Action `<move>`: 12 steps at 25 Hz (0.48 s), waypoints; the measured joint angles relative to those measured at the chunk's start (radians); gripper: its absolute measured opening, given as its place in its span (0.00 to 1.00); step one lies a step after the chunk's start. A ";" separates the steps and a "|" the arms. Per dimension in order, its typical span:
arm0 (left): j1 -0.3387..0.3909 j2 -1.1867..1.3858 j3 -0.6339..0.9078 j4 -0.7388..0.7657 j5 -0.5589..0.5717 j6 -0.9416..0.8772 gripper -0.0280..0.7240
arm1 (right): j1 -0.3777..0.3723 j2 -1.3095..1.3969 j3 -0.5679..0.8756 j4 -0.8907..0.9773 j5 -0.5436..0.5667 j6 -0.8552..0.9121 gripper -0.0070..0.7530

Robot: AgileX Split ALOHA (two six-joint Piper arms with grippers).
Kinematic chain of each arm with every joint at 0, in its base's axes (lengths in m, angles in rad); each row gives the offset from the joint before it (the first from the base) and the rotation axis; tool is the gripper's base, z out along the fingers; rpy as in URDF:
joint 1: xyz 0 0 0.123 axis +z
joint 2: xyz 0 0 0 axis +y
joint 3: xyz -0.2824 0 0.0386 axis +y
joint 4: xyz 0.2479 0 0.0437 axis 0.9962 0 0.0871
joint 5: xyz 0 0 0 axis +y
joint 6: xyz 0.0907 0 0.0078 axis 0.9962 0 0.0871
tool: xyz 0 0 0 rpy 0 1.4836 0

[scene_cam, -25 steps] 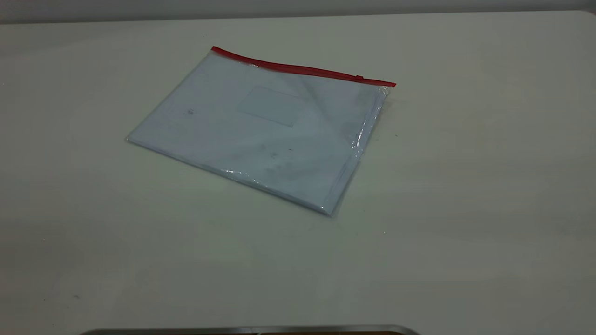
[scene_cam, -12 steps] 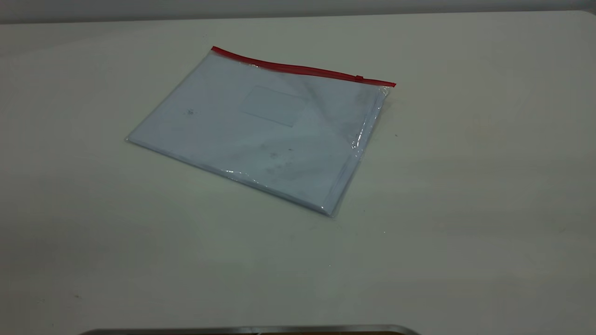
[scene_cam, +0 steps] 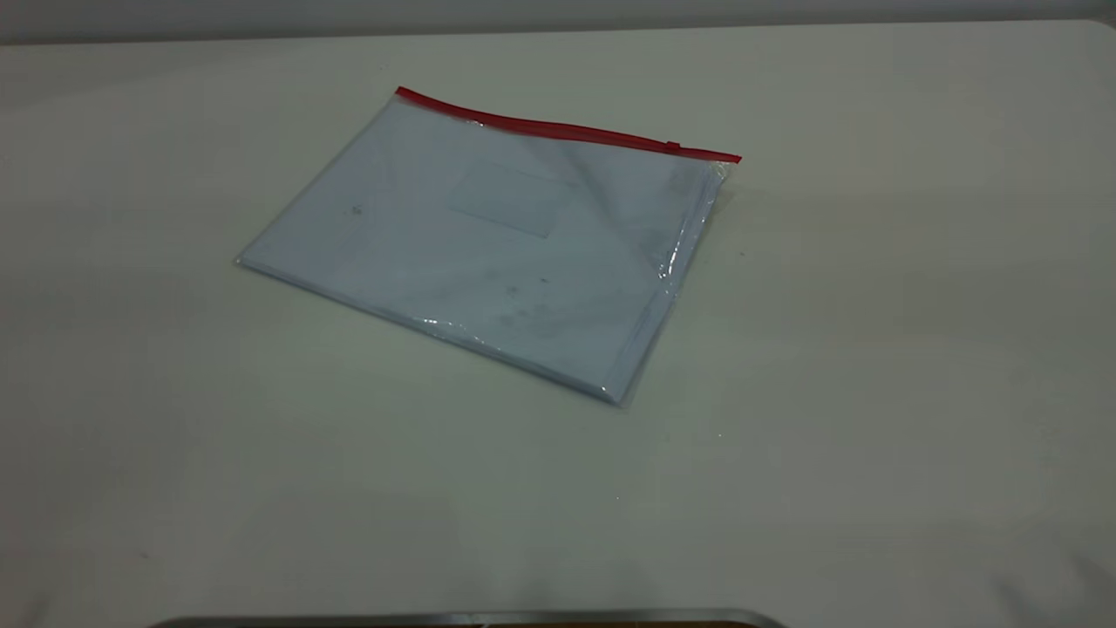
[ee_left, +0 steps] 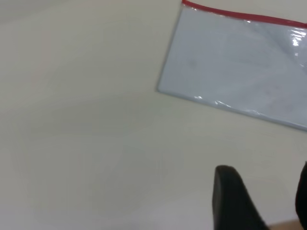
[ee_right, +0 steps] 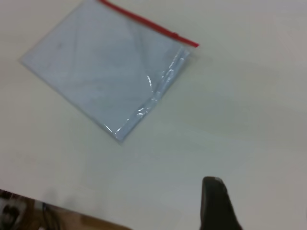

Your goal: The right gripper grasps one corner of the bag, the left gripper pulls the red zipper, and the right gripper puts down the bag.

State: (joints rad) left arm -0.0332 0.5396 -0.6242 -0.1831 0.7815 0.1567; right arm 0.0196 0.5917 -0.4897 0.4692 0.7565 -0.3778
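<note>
My right gripper is to grab the bag next by its corner (scene_cam: 719, 171) beside the zipper's slider tab, which leaves the red zipper (scene_cam: 567, 131) free to pull.
The bag (scene_cam: 488, 244) lies flat on the white table, a clear pouch with white paper inside and a faint label window. The red zipper (scene_cam: 567, 131) runs along its far edge, with the small slider tab (scene_cam: 672, 146) near the right corner. The bag also shows in the left wrist view (ee_left: 235, 62) and the right wrist view (ee_right: 105, 67). Neither gripper shows in the exterior view. My left gripper (ee_left: 265, 172) is open and empty above bare table, well short of the bag. My right gripper (ee_right: 259, 191) is also far from the bag; only one finger (ee_right: 216, 203) shows, with bare table beside it.
The white table (scene_cam: 872, 392) surrounds the bag on all sides. A metal edge (scene_cam: 471, 617) runs along the table's near side. Cables and dark clutter (ee_right: 29, 213) show past the table edge in the right wrist view.
</note>
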 joint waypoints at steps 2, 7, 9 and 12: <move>0.000 0.163 -0.045 -0.014 -0.065 0.041 0.61 | 0.000 0.146 0.000 0.099 -0.096 -0.128 0.65; 0.000 0.496 -0.161 -0.061 -0.183 0.139 0.69 | 0.001 0.516 -0.017 0.489 -0.257 -0.550 0.66; 0.000 0.618 -0.201 -0.091 -0.220 0.167 0.70 | 0.011 0.655 -0.051 0.664 -0.286 -0.740 0.66; 0.000 0.768 -0.261 -0.137 -0.256 0.216 0.70 | 0.048 0.869 -0.130 0.915 -0.313 -0.981 0.66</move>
State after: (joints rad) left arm -0.0332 1.3079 -0.8856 -0.3198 0.5260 0.3730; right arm 0.0671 1.4609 -0.6199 1.3840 0.4438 -1.3583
